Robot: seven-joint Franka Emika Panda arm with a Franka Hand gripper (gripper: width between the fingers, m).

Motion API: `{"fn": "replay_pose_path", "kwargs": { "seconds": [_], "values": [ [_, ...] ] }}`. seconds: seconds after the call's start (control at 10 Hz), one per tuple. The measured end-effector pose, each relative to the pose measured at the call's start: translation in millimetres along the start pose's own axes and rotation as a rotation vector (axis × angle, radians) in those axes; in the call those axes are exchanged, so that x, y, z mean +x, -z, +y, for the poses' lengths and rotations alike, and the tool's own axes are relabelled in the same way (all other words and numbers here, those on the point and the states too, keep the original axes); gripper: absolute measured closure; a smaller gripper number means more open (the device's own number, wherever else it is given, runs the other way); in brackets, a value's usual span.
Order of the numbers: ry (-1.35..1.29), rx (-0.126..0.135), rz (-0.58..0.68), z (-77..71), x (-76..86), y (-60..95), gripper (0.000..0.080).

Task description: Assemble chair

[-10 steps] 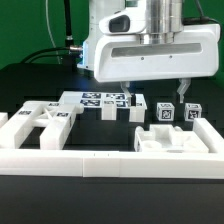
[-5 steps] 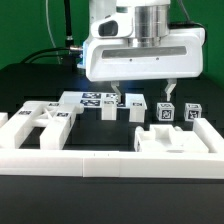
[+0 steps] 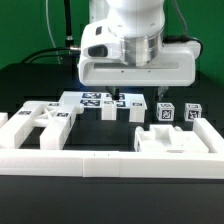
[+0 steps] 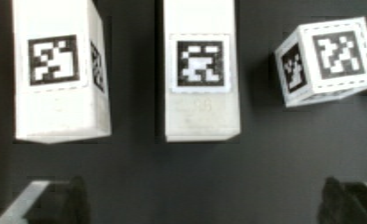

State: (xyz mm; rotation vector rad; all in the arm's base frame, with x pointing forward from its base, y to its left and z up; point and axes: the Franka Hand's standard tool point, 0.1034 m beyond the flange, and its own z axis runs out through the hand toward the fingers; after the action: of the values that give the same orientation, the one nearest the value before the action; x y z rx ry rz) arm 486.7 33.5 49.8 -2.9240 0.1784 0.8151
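I need to lower my gripper about 4 cm and move it about 3 cm toward the bar before closing it, since dark tabletop shows between its fingers in the wrist view, short of the white bar's near end [image 4: 203,130].
The chair lies as loose white tagged parts on the black table. Two short bars [image 3: 108,111] [image 3: 137,108] stand side by side, with two small cubes [image 3: 165,113] [image 3: 190,112] toward the exterior view's right. A flat frame-like panel [image 3: 38,125] and a chunkier piece [image 3: 175,140] lie nearer the front. My gripper [image 3: 137,96] hangs open just above the two bars. In the wrist view both bars [image 4: 64,70] [image 4: 201,70] and one tilted cube [image 4: 331,62] show beyond the gripper [image 4: 206,203]. Its dark fingers [image 4: 55,200] stand wide apart with only bare table between them.
The marker board [image 3: 90,98] lies flat behind the bars. A low white border wall [image 3: 110,162] runs along the front. Black cables hang behind the arm at the exterior view's left.
The gripper has shifted toward the exterior view's left, turned and come down a little over the bars. Its jaws stay open and no part has moved.
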Motion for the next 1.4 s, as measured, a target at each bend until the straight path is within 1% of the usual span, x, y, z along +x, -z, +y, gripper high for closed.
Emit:
{"fn": "replay_pose_path", "kwargs": {
  "seconds": [0.1,0.2,0.3,0.5,0.6,0.7,0.8,0.9,1.0,1.4],
  "values": [
    [-0.001,0.000,-0.048,0.2,-0.6,-1.7,0.0150],
    [0.001,-0.002,-0.137,-0.3,-4.8,-4.8,0.0150],
    [0.010,-0.003,-0.207,-2.3,-1.4,-8.1,0.0150],
    [0.017,-0.005,-0.342,-2.7,-0.2,-12.8,0.0150],
    [0.018,-0.006,-0.381,-3.0,2.0,-16.6,0.0150],
    [0.019,-0.009,-0.462,-2.6,-3.7,-20.6,0.0150],
    [0.020,-0.011,-0.530,-2.1,-3.6,-26.2,0.0150],
    [0.021,-0.013,-0.554,-2.0,-0.4,-29.9,0.0150],
    [0.021,-0.013,-0.547,-2.1,0.8,-30.3,0.0150],
    [0.016,-0.015,-0.570,-0.2,-1.2,-43.1,0.0150]
  ]
}}
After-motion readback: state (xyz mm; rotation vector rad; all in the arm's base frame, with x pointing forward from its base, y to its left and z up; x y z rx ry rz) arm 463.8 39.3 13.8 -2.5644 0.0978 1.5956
